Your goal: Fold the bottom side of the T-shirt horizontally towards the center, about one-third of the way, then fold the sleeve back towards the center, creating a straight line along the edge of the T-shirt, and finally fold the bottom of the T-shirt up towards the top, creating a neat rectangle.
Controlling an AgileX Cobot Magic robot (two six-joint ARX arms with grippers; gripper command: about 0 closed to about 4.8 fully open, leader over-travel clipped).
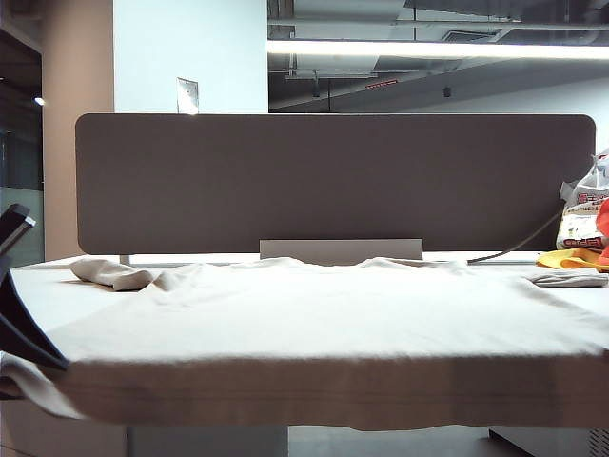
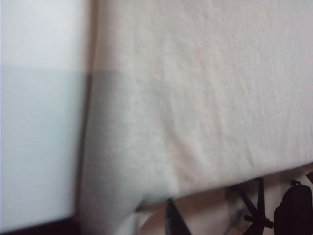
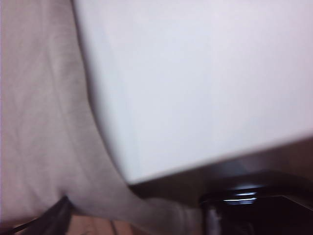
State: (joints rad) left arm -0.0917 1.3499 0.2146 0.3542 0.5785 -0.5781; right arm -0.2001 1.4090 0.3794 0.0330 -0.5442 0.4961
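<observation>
The right gripper grabs the T-shirt by its hanging edge [image 3: 159, 211] next, to fold the bottom side in toward the T-shirt's center.
The beige T-shirt [image 1: 324, 324] lies spread over nearly the whole table, and its near edge hangs over the front. One sleeve [image 1: 114, 274] is bunched at the far left. My left arm [image 1: 19, 324] shows as a black shape at the table's front left corner. The left gripper [image 2: 142, 224] is at the hanging hem of the T-shirt [image 2: 195, 98]; only one dark finger [image 2: 172, 221] shows, the rest is under cloth. My right gripper [image 3: 139, 221] straddles a hanging fold of the T-shirt [image 3: 44, 122], with dark fingers [image 3: 54, 218] wide apart. It is outside the exterior view.
A grey partition panel [image 1: 333, 181] stands along the table's back. A yellow cloth [image 1: 571, 259] and a plastic bag [image 1: 582, 214] sit at the back right. White tabletop [image 3: 195, 83] is bare beside the shirt. A black chair base [image 2: 254, 205] stands on the floor below.
</observation>
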